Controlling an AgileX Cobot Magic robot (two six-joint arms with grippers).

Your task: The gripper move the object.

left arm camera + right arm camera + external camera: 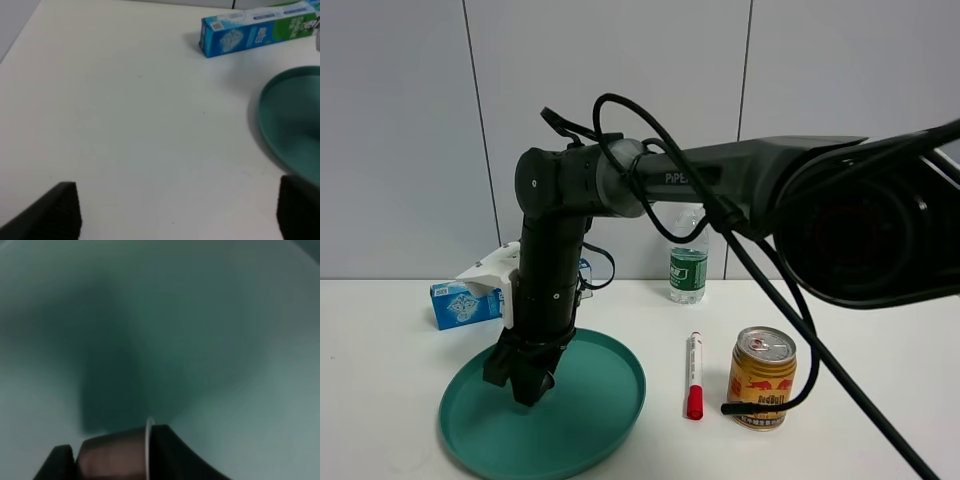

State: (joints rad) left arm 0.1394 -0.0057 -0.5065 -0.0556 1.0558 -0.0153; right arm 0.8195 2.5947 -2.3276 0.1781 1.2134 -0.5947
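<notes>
I am holding the coffee capsule (112,455) in my right gripper close over the green plate's flat middle (122,407), inside the plate's rim, and should let go now.
My right gripper (528,383) reaches across the middle and hangs low over the round green plate (600,420). In the right wrist view the right gripper (114,461) is shut on the coffee capsule (107,454), a small brown tapered body with a thin pale rim, held just above the plate's green surface (200,315). The capsule is hidden behind the fingers in the exterior high view. My left gripper (177,215) is open and empty over the white table, beside the plate's edge (295,125); only its two dark fingertips (55,212) show.
A blue toothpaste box (465,303) lies behind the plate and shows in the left wrist view (250,32). A water bottle (688,270) stands at the back. A red-capped white marker (694,375) and a gold Red Bull can (762,378) are right of the plate.
</notes>
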